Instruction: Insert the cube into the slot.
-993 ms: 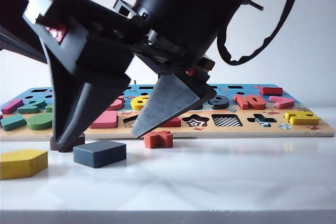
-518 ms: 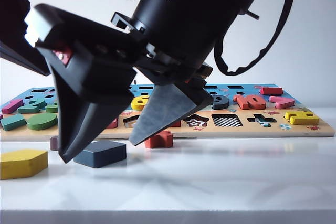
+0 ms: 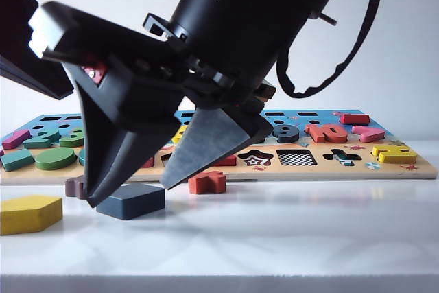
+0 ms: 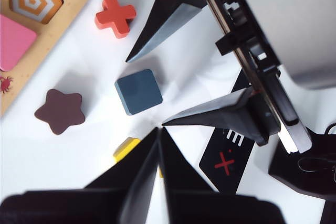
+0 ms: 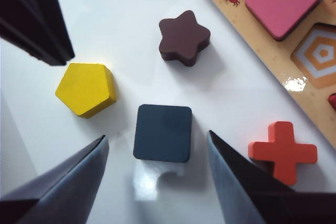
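My right gripper will grab the cube's two opposite sides next, so that it can fit the cube [image 3: 134,200] into the checkered slot [image 3: 296,158].
The cube [image 5: 163,132], a flat slate-blue square block, lies on the white table in front of the puzzle board [image 3: 418,168]. My right gripper [image 5: 156,136] is open and low over the cube, with one finger [image 5: 79,182] on either side and a gap on both sides. In the exterior view the right gripper [image 3: 130,195] fills the foreground over the cube [image 3: 134,200]. The slot [image 3: 296,158], a checkered square recess, is far to the right on the board. My left gripper [image 4: 158,129] is shut and hovers beside the cube [image 4: 138,92], holding nothing.
A maroon star [image 5: 184,38], a yellow pentagon block [image 5: 86,88] and a red cross [image 5: 283,150] lie loose around the cube. A pentagon recess [image 5: 321,53] and a pink block [image 5: 284,2] sit in the board's near edge. The left gripper's fingers [image 5: 37,19] hang high above the table, on the pentagon's side of the cube.
The right gripper's fingers have drawn closer together and sunk lower around the cube. The cube and the other pieces have not moved.
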Available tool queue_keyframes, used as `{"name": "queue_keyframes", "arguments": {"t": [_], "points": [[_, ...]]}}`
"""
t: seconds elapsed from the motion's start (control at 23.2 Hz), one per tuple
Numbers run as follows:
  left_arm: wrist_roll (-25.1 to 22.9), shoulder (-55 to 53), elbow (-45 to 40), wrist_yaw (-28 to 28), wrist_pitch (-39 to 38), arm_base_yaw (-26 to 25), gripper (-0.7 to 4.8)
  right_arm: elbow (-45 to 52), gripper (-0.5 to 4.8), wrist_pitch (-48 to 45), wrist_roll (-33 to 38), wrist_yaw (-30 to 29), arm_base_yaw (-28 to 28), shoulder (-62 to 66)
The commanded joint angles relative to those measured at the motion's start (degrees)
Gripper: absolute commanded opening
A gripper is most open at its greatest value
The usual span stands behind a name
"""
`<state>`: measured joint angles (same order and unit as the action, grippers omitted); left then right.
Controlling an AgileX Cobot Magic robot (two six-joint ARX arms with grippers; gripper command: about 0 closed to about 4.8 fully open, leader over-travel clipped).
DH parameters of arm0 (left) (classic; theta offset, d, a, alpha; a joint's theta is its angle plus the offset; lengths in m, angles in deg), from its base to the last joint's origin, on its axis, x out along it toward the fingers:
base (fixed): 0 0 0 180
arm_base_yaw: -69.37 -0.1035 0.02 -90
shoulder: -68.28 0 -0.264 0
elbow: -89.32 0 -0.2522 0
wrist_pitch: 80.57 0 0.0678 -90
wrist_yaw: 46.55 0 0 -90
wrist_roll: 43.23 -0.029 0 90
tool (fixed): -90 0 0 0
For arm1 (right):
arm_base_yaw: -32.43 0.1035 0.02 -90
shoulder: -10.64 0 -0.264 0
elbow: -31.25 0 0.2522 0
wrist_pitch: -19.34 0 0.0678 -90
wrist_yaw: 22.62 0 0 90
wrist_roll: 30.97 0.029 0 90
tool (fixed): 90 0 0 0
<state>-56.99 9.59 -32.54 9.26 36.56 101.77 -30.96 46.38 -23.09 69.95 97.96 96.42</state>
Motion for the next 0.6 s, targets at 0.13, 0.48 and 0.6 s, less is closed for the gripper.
{"name": "queue_keyframes", "arguments": {"t": [0.13, 0.48, 0.6], "points": [[-0.39, 0.00, 0.15, -0.28, 0.98, -0.09, 0.17, -0.13, 3.21, -1.46, -0.20, 0.07, 0.09, 0.83], [-0.39, 0.00, 0.15, -0.28, 0.98, -0.09, 0.17, -0.13, 2.79, -2.86, -0.20, 0.28, 0.00, 1.42], [-0.37, 0.00, 0.15, -0.28, 1.01, -0.09, 0.17, -0.13, 2.32, -2.95, -0.22, 0.28, 0.00, 1.42]]}}
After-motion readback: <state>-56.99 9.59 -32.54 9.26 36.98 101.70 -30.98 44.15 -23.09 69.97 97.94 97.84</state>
